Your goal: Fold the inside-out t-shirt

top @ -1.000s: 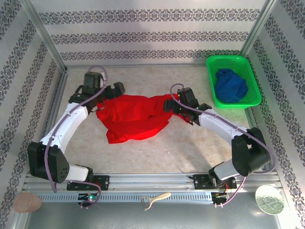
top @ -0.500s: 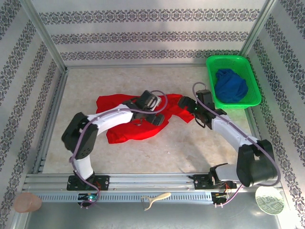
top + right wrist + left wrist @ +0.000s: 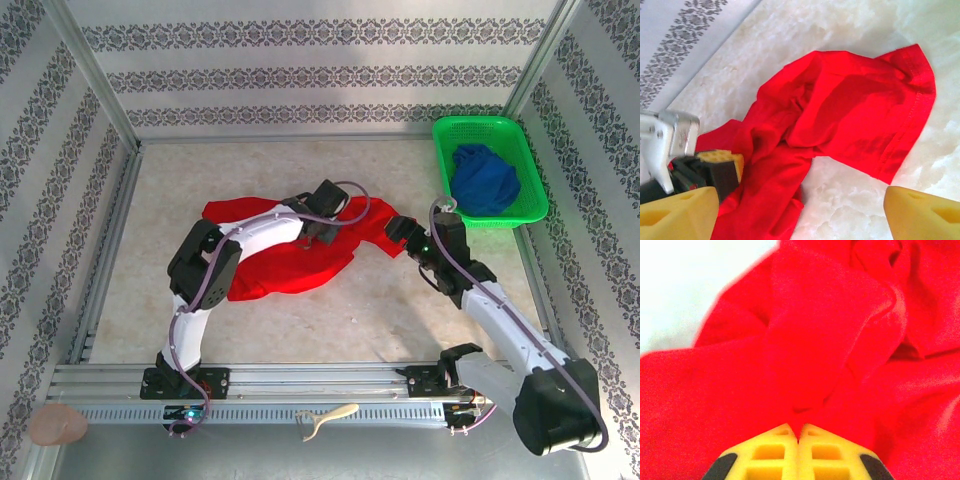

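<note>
Next, my right gripper grabs the inside-out t-shirt (image 3: 285, 258) by its shoulder (image 3: 387, 230), opposite my left gripper's pinch, to stretch it open for folding.
The inside-out t-shirt (image 3: 285, 258) lies crumpled, plain red side up, in the middle of the table. My left gripper (image 3: 320, 236) reaches over its upper middle and is shut on a raised pinch of red cloth (image 3: 799, 426) between its yellow fingertips. A sleeve or hem end with stitching (image 3: 900, 125) spreads to the right on the marble top. My right gripper (image 3: 394, 238) hovers just off the shirt's right end, its jaws wide open over bare table with nothing between them (image 3: 800, 216). The left gripper's fingers (image 3: 720, 167) show at the left of the right wrist view.
A green basket (image 3: 442, 170) at the back right holds a dark blue garment (image 3: 484, 180). Patterned walls close the back and both sides. Bare marble (image 3: 380, 320) lies in front of the shirt. Small items rest on the rail ledge (image 3: 328, 418).
My left arm swung from the shirt's far left corner to its upper middle and shut on the cloth. My right gripper drew back right, off the shirt's edge.
</note>
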